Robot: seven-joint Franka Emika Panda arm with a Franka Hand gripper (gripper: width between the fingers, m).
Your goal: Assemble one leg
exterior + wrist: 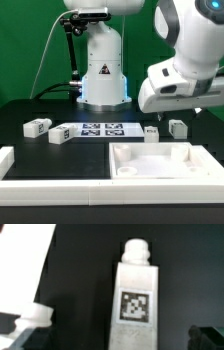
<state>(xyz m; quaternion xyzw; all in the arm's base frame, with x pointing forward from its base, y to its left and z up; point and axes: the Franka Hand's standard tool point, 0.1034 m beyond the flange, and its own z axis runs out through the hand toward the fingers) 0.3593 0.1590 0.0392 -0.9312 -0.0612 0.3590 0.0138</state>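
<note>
My gripper grabs the leg by its square-tagged body (134,308) next. The leg's round peg then stays free to go into the white tray-like piece.
In the wrist view a leg (135,303), a white block with a square tag and a round peg at its far end, lies on the black table. It runs lengthwise between my gripper's (118,339) two dark fingertips (208,336). The jaws are open, with a wide gap on each side of the leg. A second leg (30,317) lies close by. In the exterior view my gripper (164,117) hangs low over two legs (151,131) (178,128) at the right. Two more legs (38,127) (60,133) lie at the left.
The marker board (100,128) lies mid-table before the robot base. The large white tray-like piece (160,160) sits in front of the right legs. A white L-shaped wall (20,165) runs along the left and front. A white surface (25,258) fills one corner of the wrist view.
</note>
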